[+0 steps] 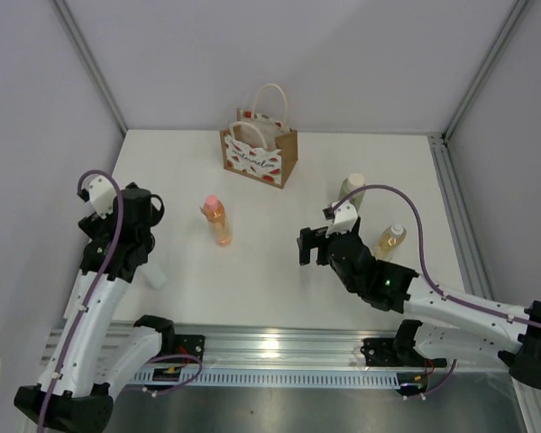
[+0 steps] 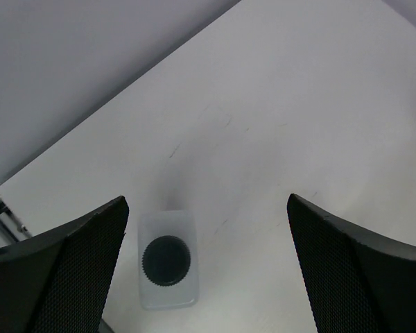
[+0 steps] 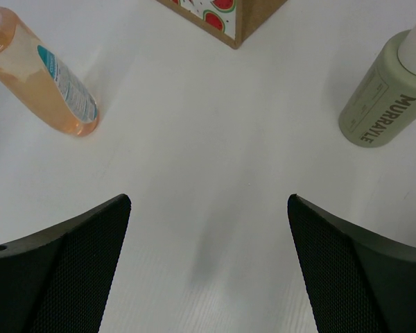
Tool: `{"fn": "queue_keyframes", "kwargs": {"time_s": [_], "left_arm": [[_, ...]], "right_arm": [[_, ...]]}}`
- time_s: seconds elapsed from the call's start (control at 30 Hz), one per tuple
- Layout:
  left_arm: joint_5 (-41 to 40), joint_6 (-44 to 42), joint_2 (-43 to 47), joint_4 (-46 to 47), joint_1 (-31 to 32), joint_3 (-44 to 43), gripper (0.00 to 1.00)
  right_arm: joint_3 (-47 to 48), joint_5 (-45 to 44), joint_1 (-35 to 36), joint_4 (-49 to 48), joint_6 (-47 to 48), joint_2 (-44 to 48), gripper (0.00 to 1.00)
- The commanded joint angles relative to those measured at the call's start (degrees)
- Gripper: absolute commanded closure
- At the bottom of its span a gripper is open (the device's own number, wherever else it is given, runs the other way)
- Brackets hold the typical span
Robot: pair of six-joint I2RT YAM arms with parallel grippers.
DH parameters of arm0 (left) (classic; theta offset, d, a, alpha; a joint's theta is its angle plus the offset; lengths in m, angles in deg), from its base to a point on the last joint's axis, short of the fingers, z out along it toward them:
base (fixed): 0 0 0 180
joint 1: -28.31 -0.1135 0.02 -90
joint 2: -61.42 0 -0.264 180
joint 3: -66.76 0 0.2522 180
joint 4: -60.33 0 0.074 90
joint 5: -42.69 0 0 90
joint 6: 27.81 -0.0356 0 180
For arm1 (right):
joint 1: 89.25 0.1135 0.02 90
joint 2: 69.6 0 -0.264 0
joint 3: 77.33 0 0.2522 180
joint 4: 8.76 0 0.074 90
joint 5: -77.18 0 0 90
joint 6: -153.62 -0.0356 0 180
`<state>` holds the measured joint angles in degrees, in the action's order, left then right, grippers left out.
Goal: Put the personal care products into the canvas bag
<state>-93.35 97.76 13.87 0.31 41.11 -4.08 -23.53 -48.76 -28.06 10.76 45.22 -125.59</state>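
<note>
The robot's left gripper needs to grab the white bottle from above across its sides near the black lid, so that it can lower the bottle base-first into the canvas bag point(image 1: 260, 149).
The canvas bag point(image 1: 260, 149) stands upright at the back of the white table, handles up; its lower corner point(image 3: 244, 19) shows in the right wrist view. A peach bottle point(image 1: 218, 221) point(image 3: 45, 76) with a pink cap stands left of centre. On the right are an olive-beige bottle point(image 1: 350, 191) point(image 3: 381, 97) and an amber bottle point(image 1: 389, 241). A white bottle with a black lid point(image 2: 166, 260) point(image 1: 154, 275) stands under my left gripper point(image 2: 208, 200) point(image 1: 150, 236), close to its left finger. That gripper is open and empty. My right gripper point(image 3: 209, 198) point(image 1: 316, 231) hangs open over bare table between the peach and olive bottles.
Grey walls close in the table on the left, back and right. A metal rail point(image 1: 279, 347) with both arm bases runs along the near edge. The amber bottle stands just beside my right arm's wrist.
</note>
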Motion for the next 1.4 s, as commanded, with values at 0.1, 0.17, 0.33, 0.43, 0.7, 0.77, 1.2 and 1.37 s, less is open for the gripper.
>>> {"fn": "queue_keyframes", "kwargs": {"time_s": [0.1,0.17,0.33,0.43,0.7,0.77,1.2,1.37], "left_arm": [[2.0,0.6,2.8,-4.3,-3.9,3.9,0.01],[1.1,1.7,3.4,-4.7,-3.9,5.4,0.01],[1.0,7.9,2.6,-5.7,-4.9,11.6,0.01],[3.0,11.2,1.2,-5.0,-4.8,14.6,0.03],[2.3,14.5,1.4,2.6,-4.9,23.5,0.09],[2.1,14.2,1.3,3.5,-4.9,23.9,0.13],[4.3,9.0,1.8,8.1,-4.9,22.8,0.83],[7.7,7.8,3.7,9.2,-4.5,22.8,0.99]], "right_arm": [[3.1,-0.6,0.2,1.0,-0.2,-2.2,0.01],[3.6,-1.6,0.3,1.6,-0.2,-2.9,0.01],[3.8,-3.7,0.2,2.7,-1.0,-2.4,0.01],[3.2,-4.0,0.3,2.4,-1.0,-0.9,0.01],[2.9,-4.0,0.2,2.3,-1.0,0.4,0.01],[2.9,-3.9,0.2,2.3,-1.1,0.4,0.01],[2.8,-4.0,0.2,2.6,-1.2,0.8,0.02],[2.9,-4.0,0.3,2.7,-1.2,0.8,0.02]]}}
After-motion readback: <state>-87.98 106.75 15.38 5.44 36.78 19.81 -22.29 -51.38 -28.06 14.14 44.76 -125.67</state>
